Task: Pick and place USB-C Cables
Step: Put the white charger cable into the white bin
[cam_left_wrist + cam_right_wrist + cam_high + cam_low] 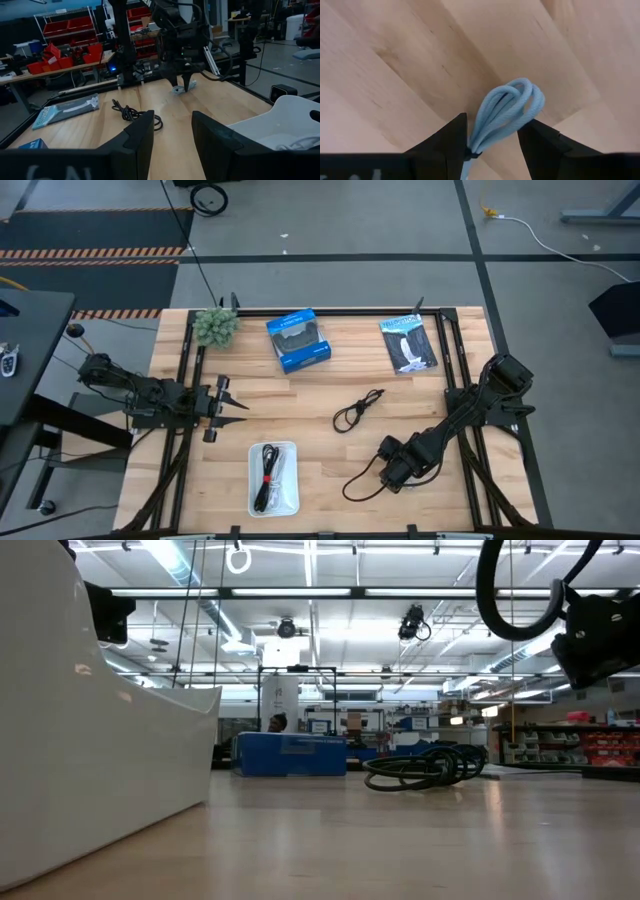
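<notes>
I need to close my right gripper on the light blue bundle's tied end (474,150): its fingers reach down around the tied end of the bundle in the right wrist view.
The light blue cable bundle (505,112) lies on the wood under my right gripper (492,127), which points down at the table's near right (392,472) and is open, one finger on either side of the bundle. The left wrist view shows that bundle (178,90) below its fingertips. The plain black cable (358,410) lies loose mid-table. A white tray (252,500) holds the black cable with the red tie (268,476) and the white one (295,145). My left gripper (232,406) waits open at the table's left, level, pointing right. My right gripper comes at the light blue bundle from above, its fingers astride the bundle's tied end (471,147). That end lies against the inner side of one finger (455,142), while the other finger stands apart from it. The looped end (522,95) reaches out past the fingertips, on the table.
A blue box (298,340) and a flat black-and-white packet (408,343) lie near the far edge, with a green tuft (215,327) at the far left corner. A black cord (358,482) loops out beside the right gripper. Bare wood lies between tray and right gripper.
</notes>
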